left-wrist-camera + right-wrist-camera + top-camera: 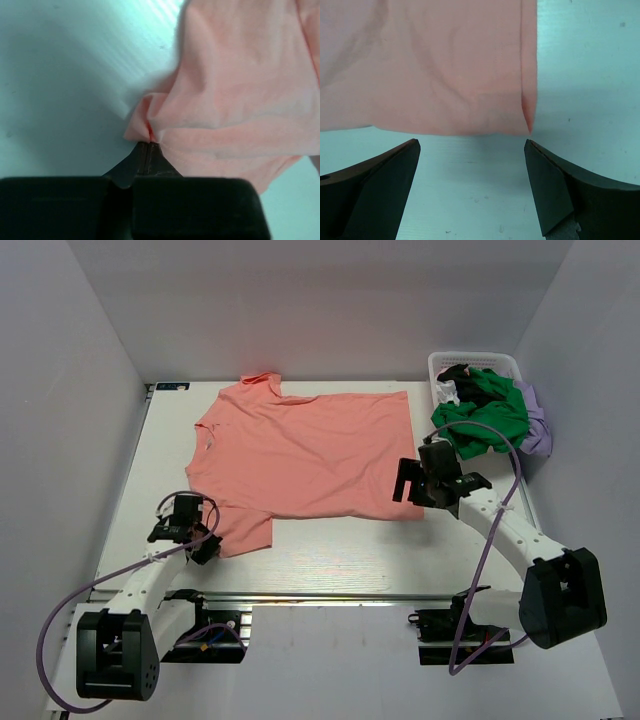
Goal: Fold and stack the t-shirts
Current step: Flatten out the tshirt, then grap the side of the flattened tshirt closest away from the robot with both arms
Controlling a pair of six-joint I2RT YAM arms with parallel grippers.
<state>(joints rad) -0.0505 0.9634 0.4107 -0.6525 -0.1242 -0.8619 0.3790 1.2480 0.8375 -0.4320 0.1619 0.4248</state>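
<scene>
I will fold the t-shirt's near side over toward its far side, so my right gripper will next grab the near hem corner of the salmon-pink t-shirt (305, 455).
A salmon-pink t-shirt (305, 455) lies spread flat on the white table, collar at the left, hem at the right. My left gripper (208, 538) is shut on the shirt's near left sleeve; in the left wrist view the closed tips (149, 145) pinch a bunched fold of pink cloth (240, 90). My right gripper (408, 483) is open just off the shirt's near right hem corner; in the right wrist view the corner (527, 122) lies just ahead of the spread fingers (540, 175), apart from them. A bright green t-shirt (485, 415), a lilac one (538, 425) and a dark one (455, 372) are heaped at the far right.
A white lattice basket (475, 362) stands at the far right corner under the heaped shirts, which spill over its near side. White walls close in the table on three sides. Purple cables loop from both arms near the front edge.
</scene>
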